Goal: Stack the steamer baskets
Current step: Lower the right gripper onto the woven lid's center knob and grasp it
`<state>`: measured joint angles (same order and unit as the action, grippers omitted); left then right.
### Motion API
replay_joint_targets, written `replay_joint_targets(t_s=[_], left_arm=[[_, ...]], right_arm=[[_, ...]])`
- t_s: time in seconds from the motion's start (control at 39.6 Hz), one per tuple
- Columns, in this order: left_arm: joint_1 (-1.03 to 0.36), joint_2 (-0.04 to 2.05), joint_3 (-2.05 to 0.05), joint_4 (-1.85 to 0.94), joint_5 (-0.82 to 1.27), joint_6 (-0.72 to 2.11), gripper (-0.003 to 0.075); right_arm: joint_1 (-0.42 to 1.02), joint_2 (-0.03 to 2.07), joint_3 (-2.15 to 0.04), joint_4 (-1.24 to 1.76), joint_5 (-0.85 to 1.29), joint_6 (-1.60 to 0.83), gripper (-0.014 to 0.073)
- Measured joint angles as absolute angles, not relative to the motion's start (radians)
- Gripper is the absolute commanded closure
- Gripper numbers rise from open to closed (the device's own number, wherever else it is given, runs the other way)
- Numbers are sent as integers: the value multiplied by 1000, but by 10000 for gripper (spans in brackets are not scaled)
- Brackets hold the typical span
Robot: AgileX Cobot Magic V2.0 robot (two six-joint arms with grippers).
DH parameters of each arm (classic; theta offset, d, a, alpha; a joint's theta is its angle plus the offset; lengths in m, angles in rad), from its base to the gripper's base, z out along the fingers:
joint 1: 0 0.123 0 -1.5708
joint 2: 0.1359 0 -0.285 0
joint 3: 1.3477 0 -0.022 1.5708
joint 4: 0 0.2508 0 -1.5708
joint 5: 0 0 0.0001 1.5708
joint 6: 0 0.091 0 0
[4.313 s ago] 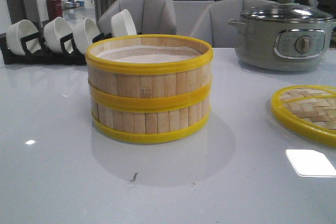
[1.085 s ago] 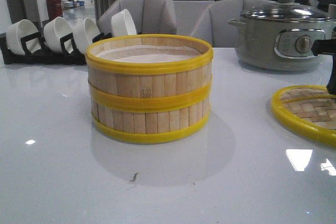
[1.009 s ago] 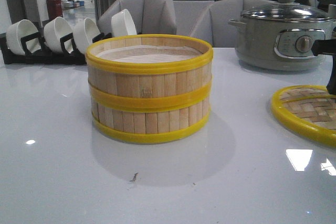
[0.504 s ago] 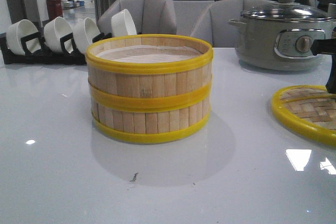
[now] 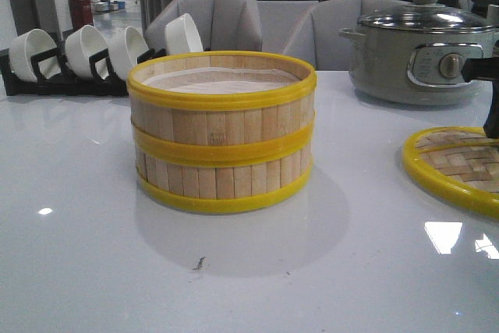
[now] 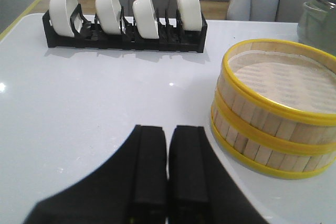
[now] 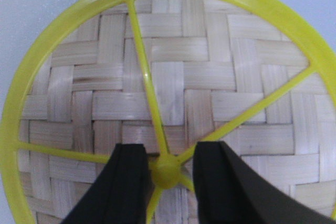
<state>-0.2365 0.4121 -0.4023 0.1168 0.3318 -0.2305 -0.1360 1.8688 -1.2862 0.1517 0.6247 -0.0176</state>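
Note:
The fingers of my right gripper are on either side of the yellow centre knob (image 7: 167, 172). My right gripper should close on the knob.
Two steamer baskets stand stacked in the middle of the table, the upper basket (image 5: 222, 118) on the lower basket (image 5: 222, 181). A pale liner shows inside the top one. The stack also shows in the left wrist view (image 6: 275, 108). My left gripper (image 6: 168, 129) is shut and empty, held back from the stack and out of the front view. My right gripper (image 7: 169, 150) is open over the flat woven lid (image 7: 173, 77). Its fingers stand on either side of the lid's yellow centre knob (image 7: 167, 172). In the front view only a dark part of the right arm (image 5: 491, 111) shows at the right edge.
The woven yellow-rimmed lid (image 5: 460, 163) lies flat at the right. A grey electric pot (image 5: 425, 48) with a glass cover stands behind it. A black rack of white bowls (image 5: 78, 56) is at the back left, also in the left wrist view (image 6: 123, 22). Chairs stand beyond the table.
The right arm has come into the front view at the right edge, above the lid. Over the last second nothing has visibly moved. The stack is unchanged.

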Motion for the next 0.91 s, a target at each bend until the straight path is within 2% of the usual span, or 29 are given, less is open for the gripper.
replay_joint_targets(t_s=[0.91], left_arm=[[-237, 412, -402, 117, 332, -230, 634]], right_arm=[[-136, 1884, -1286, 156, 621, -18, 253]])
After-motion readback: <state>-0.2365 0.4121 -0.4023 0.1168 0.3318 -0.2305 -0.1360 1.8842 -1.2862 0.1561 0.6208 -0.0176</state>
